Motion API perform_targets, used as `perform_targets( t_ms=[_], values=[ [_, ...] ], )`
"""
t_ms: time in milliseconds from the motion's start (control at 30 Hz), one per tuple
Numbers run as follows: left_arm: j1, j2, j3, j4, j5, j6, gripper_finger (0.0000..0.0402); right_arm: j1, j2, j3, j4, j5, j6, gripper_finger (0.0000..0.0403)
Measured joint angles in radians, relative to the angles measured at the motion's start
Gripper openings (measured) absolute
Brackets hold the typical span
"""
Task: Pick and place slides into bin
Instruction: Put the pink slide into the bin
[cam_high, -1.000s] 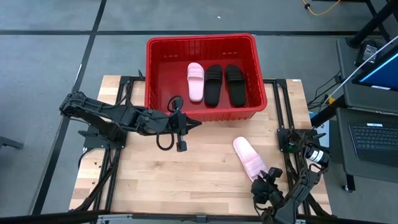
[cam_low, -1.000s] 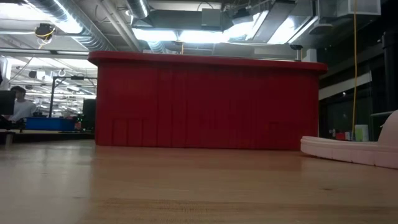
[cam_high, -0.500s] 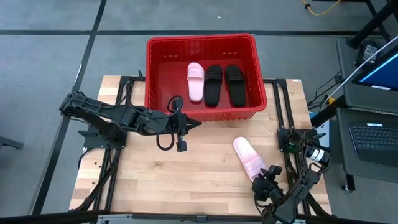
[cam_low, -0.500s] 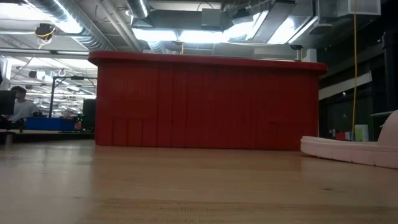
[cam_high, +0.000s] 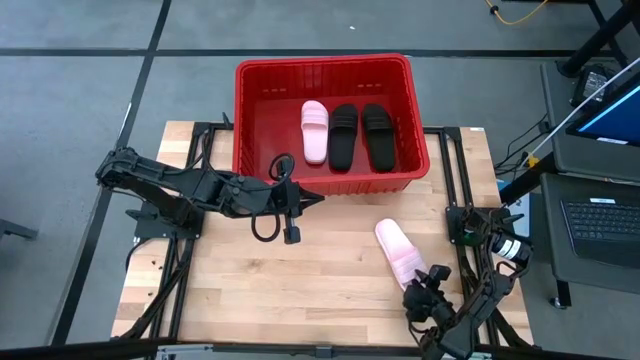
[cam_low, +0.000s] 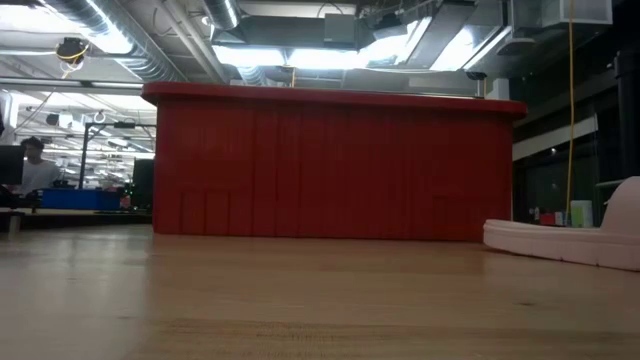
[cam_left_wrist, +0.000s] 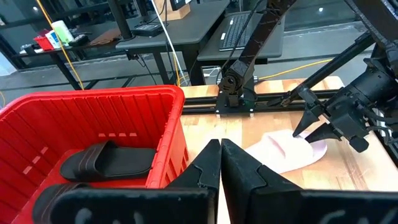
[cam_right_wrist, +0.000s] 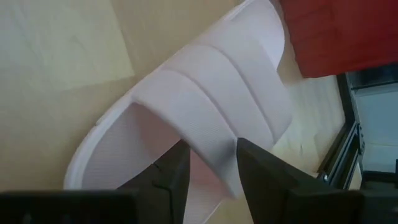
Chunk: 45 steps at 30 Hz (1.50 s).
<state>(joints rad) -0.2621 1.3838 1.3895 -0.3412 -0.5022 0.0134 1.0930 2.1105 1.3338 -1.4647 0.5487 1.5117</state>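
I should next pick up the remaining pink slide by its strap's edge (cam_right_wrist: 208, 149) with my right gripper, and then the slide can go into the red bin.
One pale pink slide (cam_high: 399, 254) lies sole down on the wooden table, right of centre; it also shows in the low view (cam_low: 560, 240). My right gripper (cam_high: 433, 277) is open at the slide's near end, one finger on each side of its ribbed strap (cam_right_wrist: 217, 106). The red bin (cam_high: 322, 68) at the table's far edge holds one pink slide (cam_high: 315, 131) and two black slides (cam_high: 360, 135). My left gripper (cam_high: 312, 200) is shut and empty, just in front of the bin's near wall. My right gripper's fingers (cam_right_wrist: 171, 174) stand astride the strap's near end (cam_right_wrist: 211, 163), where it meets the sole, coming in low from the table's near side. I cannot tell whether they touch it. The slide lies flat on the table.
The bin has free floor left of the pink slide (cam_high: 270, 120). The left half of the table (cam_high: 220, 270) is bare wood. Metal arm frames (cam_high: 460, 215) run along both table sides. Desks with laptops (cam_high: 600, 225) stand off the right side.
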Motion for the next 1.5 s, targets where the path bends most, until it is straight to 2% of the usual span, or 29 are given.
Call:
perform_targets(
  t_ms=[167, 533, 633, 767, 833, 1133, 1500],
  values=[
    [0.000, 0.000, 0.000, 0.000, 0.000, 0.000, 0.0005, -0.003, 0.000, -0.037, 0.046, -0.002, -0.002, 0.0132],
    [0.000, 0.000, 0.000, -0.002, 0.000, 0.000, 0.0007, -0.020, 0.000, -0.045, 0.010, -0.017, -0.002, 0.0127],
    [0.000, 0.000, 0.000, -0.003, 0.000, 0.000, 0.0004, -0.020, 0.000, -0.045, 0.014, -0.018, 0.000, 0.0104],
    [0.000, 0.000, 0.000, -0.003, 0.000, 0.000, 0.0002, -0.020, 0.000, -0.045, 0.025, -0.018, 0.001, 0.0034],
    [0.000, 0.000, 0.000, -0.003, 0.000, 0.000, 0.0003, -0.020, 0.000, -0.045, 0.026, -0.018, 0.001, 0.0013],
    [0.000, 0.000, 0.000, -0.003, 0.000, 0.000, 0.0003, -0.024, -0.017, -0.004, -0.069, -0.030, 0.003, 0.0004],
    [0.000, 0.000, 0.000, -0.004, 0.000, 0.006, 0.0008, -0.023, -0.198, 0.029, -0.085, -0.024, -0.011, 0.0002]
  ],
)
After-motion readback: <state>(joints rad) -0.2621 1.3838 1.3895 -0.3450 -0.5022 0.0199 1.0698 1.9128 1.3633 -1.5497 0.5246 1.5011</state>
